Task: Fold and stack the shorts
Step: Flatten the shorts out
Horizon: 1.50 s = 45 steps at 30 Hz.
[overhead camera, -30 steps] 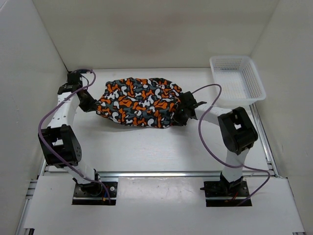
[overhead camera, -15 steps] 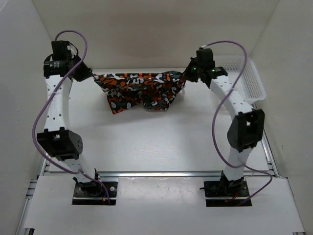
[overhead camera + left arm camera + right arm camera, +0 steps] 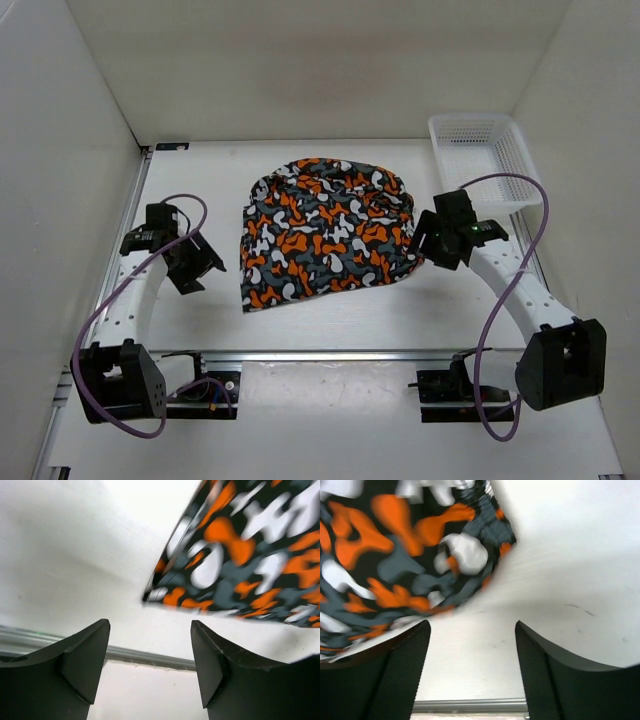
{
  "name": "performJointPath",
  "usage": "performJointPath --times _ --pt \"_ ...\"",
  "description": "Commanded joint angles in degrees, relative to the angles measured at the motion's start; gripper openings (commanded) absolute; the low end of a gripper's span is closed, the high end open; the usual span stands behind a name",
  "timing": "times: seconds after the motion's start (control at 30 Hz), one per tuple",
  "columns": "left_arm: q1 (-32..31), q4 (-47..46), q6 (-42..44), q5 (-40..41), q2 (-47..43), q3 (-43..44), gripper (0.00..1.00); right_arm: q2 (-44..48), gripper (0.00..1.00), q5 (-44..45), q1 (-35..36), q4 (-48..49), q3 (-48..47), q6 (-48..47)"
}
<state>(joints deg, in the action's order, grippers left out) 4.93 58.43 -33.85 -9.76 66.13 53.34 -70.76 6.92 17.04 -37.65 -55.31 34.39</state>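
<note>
I should next grab the near corner of the shorts beside my left gripper with it, so both grippers can spread the shorts' near edge for folding.
The shorts, printed in orange, black, grey and white blotches, lie spread on the white table in the middle of the top view, near edge straight, far edge bunched. My left gripper stands open just left of their near left corner, holding nothing. In the left wrist view that corner of the shorts lies beyond the parted fingers. My right gripper is open beside the right edge of the fabric. The right wrist view shows the shorts ahead and to the left, apart from the empty fingers.
A white mesh basket stands at the back right corner, close behind the right arm. White walls close in the table on three sides. A metal rail runs along the near edge, just behind both arm bases.
The shorts, held stretched in the air between both grippers half a second ago, now lie flat on the table. Both grippers have let go, opened and moved beside them.
</note>
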Motion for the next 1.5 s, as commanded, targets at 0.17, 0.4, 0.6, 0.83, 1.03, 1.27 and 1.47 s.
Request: performJointPath --times 0.17,0.4,0.6,0.83,1.03,1.27,1.47 --pt "-0.1 -1.8 -1.2 -0.2 -0.7 3.2 0.63 5.8 0.51 4.1 -0.6 -3.7 -1.0 2.6" --pt "-6.9 -3.8 -8.8 -5.5 -4.3 -9.1 0.72 12.8 0.51 -9.2 -2.2 -0.9 12.3 8.6" --pt "-14.0 -8.0 -15.5 -5.0 -3.1 -14.4 0.88 13.5 0.57 -14.7 -3.3 3.5 17.7 11.3" --pt "-19.5 -13.0 -17.1 -2.4 9.1 -14.2 0.90 11.8 0.61 -15.4 -6.3 4.9 16.4 10.0" --pt "-22.2 -13.5 -19.0 1.5 13.9 -9.5 0.83 11.3 0.62 -17.0 -9.0 4.9 15.8 8.2" --pt "-22.7 -14.1 -19.0 6.0 20.2 -8.3 0.26 11.3 0.65 -19.2 -12.1 6.2 18.4 7.7" --pt "-22.7 -13.5 -19.0 6.0 15.4 -7.2 0.10 6.3 0.63 -25.9 -18.6 15.2 22.5 8.9"
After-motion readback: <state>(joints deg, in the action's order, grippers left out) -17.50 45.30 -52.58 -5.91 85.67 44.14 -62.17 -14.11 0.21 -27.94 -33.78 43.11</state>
